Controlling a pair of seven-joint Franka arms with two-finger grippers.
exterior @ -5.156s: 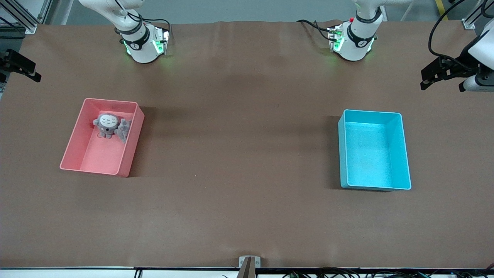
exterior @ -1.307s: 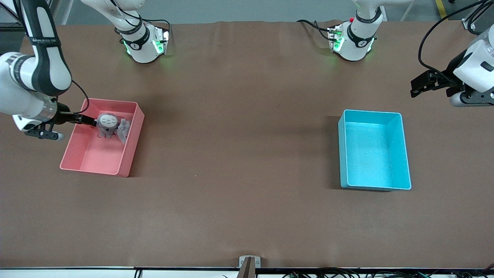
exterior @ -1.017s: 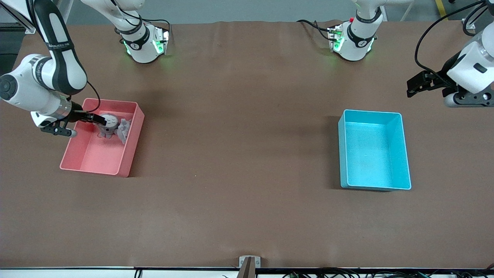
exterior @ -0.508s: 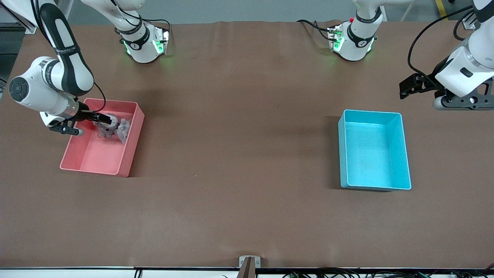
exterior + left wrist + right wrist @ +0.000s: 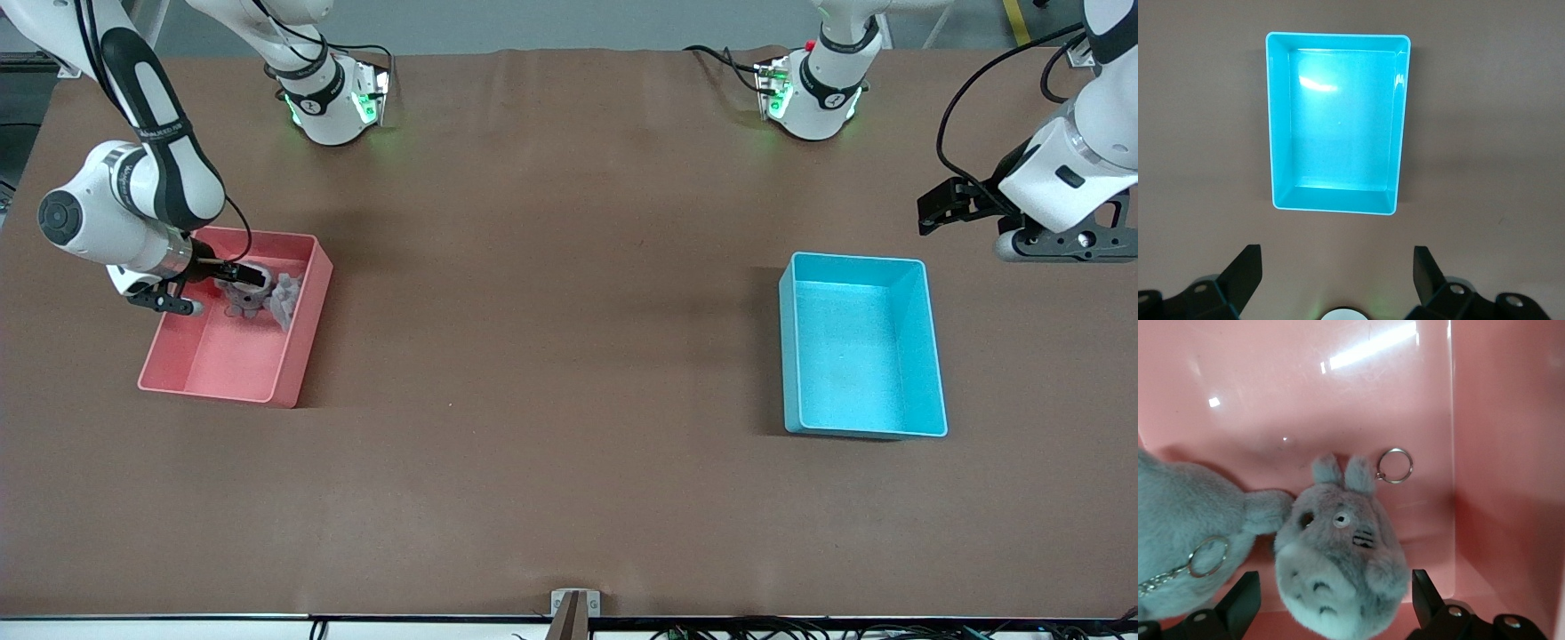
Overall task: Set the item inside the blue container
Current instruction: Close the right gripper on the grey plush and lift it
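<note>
My right gripper closes on the toy's body now, since its fingers stand on either side of the grey plush toy's body.
The item, a grey plush toy with a white belly, lies in the pink bin at its end farther from the front camera. My right gripper is open and low over the toy. Its fingers stand on either side of the toy's body without touching it. The blue container sits empty toward the left arm's end of the table. My left gripper hangs open and empty over the bare table beside the container.
A second grey plush with a chain and ring lies against the first in the pink bin. A key ring rests on the bin floor by the toy's ears. The bin wall is close beside the right gripper.
My right gripper has moved in over the pink bin and come down around the plush toy. My left arm has shifted a little toward the blue container. Both grippers stayed open.
</note>
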